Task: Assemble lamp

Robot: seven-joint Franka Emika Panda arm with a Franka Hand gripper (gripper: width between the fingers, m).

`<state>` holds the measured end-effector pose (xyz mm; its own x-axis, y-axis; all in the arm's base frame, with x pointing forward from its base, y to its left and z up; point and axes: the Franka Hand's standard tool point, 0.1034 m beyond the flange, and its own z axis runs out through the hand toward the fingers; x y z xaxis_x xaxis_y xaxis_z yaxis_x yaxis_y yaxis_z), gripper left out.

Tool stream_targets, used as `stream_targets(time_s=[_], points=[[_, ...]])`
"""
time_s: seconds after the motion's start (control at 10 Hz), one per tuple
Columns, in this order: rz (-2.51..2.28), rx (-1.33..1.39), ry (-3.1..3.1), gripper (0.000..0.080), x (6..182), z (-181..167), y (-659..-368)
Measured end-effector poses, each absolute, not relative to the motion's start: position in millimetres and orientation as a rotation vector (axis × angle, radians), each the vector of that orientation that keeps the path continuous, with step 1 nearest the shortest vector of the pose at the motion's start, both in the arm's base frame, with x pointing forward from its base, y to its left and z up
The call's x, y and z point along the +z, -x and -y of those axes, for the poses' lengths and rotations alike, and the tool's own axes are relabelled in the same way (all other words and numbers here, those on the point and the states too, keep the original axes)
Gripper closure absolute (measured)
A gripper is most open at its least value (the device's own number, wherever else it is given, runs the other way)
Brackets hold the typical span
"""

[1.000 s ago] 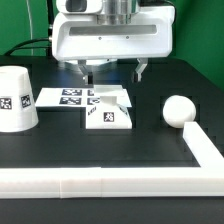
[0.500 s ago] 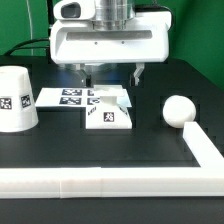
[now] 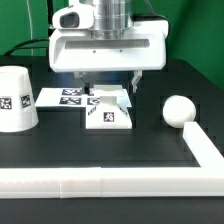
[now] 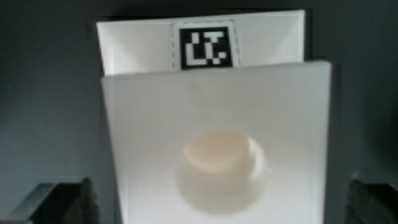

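Note:
The gripper reaches the lamp's base next and grabs the sides of the base's raised block, leaving the lamp's round socket [image 4: 221, 155] free to take the bulb.
The lamp's flat square white base [image 3: 108, 110] lies mid-table with a tag on its front. My gripper [image 3: 110, 82] hangs just above it, jaws open, one finger on each side of the base's back part. In the wrist view the base [image 4: 214, 110] fills the middle, showing a tag and a round socket [image 4: 224, 165]. The dark fingertips [image 4: 54, 203] stand apart at both sides of it, and the gripper [image 4: 214, 205] holds nothing. The tapered shade [image 3: 17, 98] stands at the exterior view's left. The round bulb [image 3: 179, 110] lies at the right.
The marker board [image 3: 62, 97] lies flat behind the base, partly hidden by it in the exterior view. A long white rail [image 3: 100, 182] runs along the front and turns back at the exterior view's right [image 3: 200, 145].
My gripper has come down toward the base, jaws still open. The base, the shade and the bulb have not moved.

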<state>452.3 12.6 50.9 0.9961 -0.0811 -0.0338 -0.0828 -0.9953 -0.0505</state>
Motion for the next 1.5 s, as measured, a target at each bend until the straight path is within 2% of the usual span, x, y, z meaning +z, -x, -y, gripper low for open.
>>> stream_targets(time_s=[0.2,0.4,1.2,1.5], points=[[-0.120,0.062,3.087,0.0100,46.1,-15,-449],[-0.117,0.062,3.087,0.0266,46.2,-16,-449],[-0.115,0.063,3.086,0.0265,46.0,-16,-451],[-0.092,0.014,3.075,0.0265,47.0,-28,-496]])
